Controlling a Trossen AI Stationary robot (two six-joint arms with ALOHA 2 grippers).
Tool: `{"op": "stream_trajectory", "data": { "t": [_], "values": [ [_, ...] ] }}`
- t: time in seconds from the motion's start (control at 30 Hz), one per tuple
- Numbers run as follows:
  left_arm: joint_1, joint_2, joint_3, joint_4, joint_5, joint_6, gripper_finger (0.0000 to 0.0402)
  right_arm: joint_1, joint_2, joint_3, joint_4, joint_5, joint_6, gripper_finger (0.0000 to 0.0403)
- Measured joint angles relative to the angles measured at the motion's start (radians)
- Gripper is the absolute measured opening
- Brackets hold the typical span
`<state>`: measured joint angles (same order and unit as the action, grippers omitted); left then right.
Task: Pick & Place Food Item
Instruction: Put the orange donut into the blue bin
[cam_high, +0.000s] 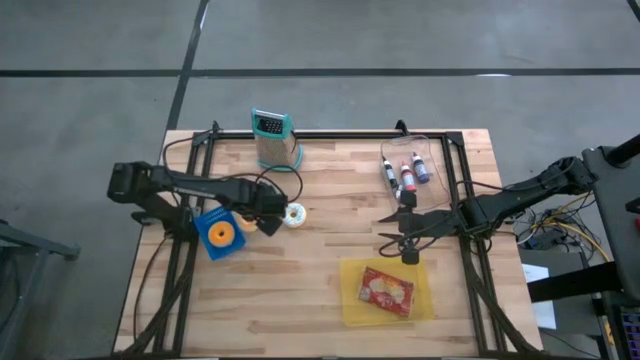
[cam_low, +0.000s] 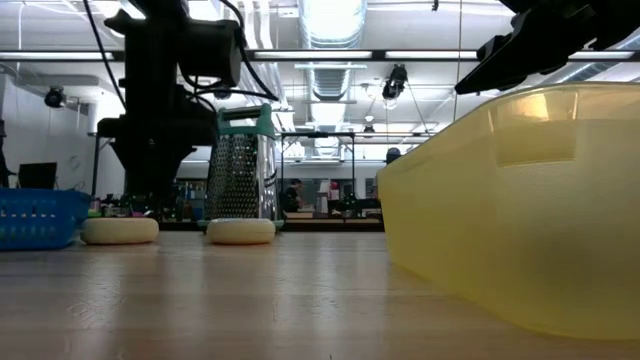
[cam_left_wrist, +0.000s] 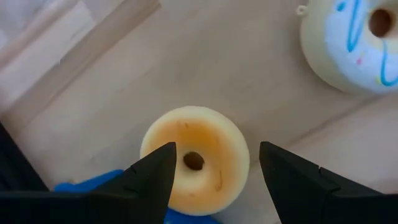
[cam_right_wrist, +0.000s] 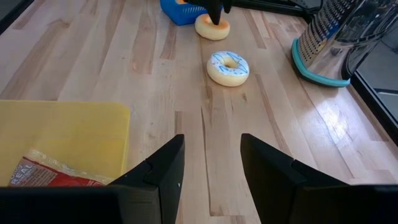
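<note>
My left gripper's fingers are above the plain donut, so it is too early to close on the donut. My left gripper lowers to the donut next.
A plain yellow donut (cam_left_wrist: 194, 158) lies flat on the wooden table beside a blue basket (cam_high: 218, 233), which holds an orange donut. My left gripper (cam_left_wrist: 214, 168) is open just above the plain donut, one finger on each side of it, touching nothing that I can see. A white donut with blue icing (cam_high: 294, 215) lies flat to its right. My right gripper (cam_right_wrist: 211, 162) is open and empty above the table, near the far edge of a yellow tray (cam_high: 352, 305). The tray holds a red food packet (cam_high: 386, 291).
A metal grater with teal trim (cam_high: 272, 140) stands at the far middle of the table. A clear container with small bottles (cam_high: 410, 170) sits at the far right. Bare wood lies between the donuts and the yellow tray.
</note>
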<state>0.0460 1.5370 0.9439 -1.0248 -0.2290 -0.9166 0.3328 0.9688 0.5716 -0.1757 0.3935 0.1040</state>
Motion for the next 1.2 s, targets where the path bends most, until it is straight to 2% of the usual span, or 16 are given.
{"op": "stream_trajectory", "data": {
  "t": [0.2, 0.37, 0.63, 1.2],
  "values": [
    [0.001, 0.008, -0.006, 0.000, 0.008, -0.130, 0.0234, 0.000, 0.000, 0.000, 0.000, 0.000, 0.000, 0.0150],
    [0.000, 0.009, -0.035, 0.009, 0.056, -0.219, 0.0234, 0.000, 0.000, 0.000, 0.000, 0.000, 0.000, 0.0150],
    [0.002, 0.009, -0.119, 0.152, 0.118, -0.206, 0.0234, 0.000, 0.000, 0.000, 0.000, 0.000, 0.000, 0.0150],
    [0.012, 0.009, -0.156, 0.182, 0.134, -0.196, 0.0234, 0.001, 0.000, 0.000, 0.000, 0.000, 0.000, 0.0150]
  ]
}}
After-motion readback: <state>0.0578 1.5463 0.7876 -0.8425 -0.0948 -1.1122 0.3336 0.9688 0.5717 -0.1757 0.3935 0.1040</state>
